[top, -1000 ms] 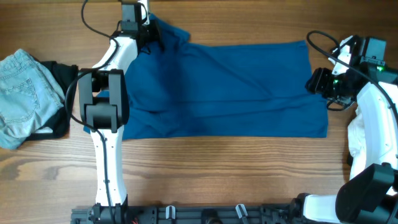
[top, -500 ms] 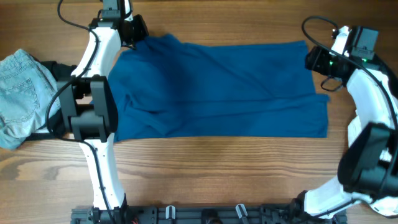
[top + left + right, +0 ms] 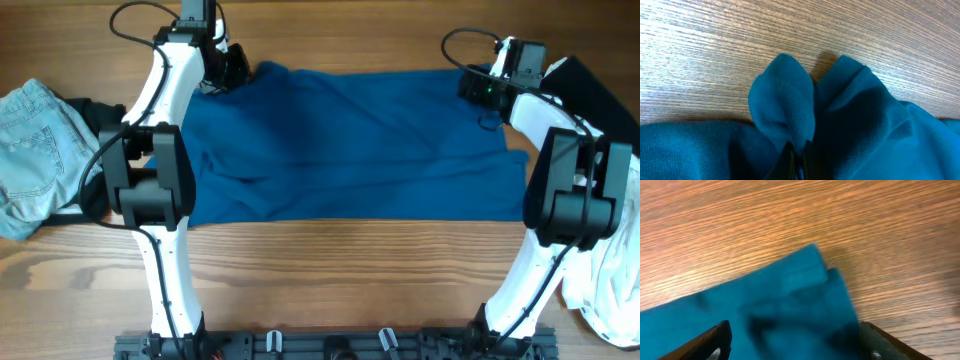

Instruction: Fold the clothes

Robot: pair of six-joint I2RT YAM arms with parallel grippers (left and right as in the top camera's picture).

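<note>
The robot's right gripper next needs to pinch the blue garment (image 3: 360,140) at its far corner (image 3: 464,76), opposite the left gripper's corner, to fold the garment's far edge over evenly.
A blue garment (image 3: 360,140) lies spread flat across the middle of the wooden table. My left gripper (image 3: 232,68) is at its far left corner, shut on a pinched fold of the blue cloth (image 3: 785,115). My right gripper (image 3: 478,86) is at the far right corner, open, its fingers wide apart over the blue corner (image 3: 795,305) without pinching it. The cloth bunches up around the left fingers, but their tips show.
Light denim jeans (image 3: 35,150) lie on a black garment (image 3: 100,130) at the left edge. Another black garment (image 3: 600,100) lies at the far right and a white one (image 3: 605,280) at the right front.
The right arm has swung left and back from beside the garment's right edge to its far right corner. The left gripper has drawn the far left corner slightly left.
</note>
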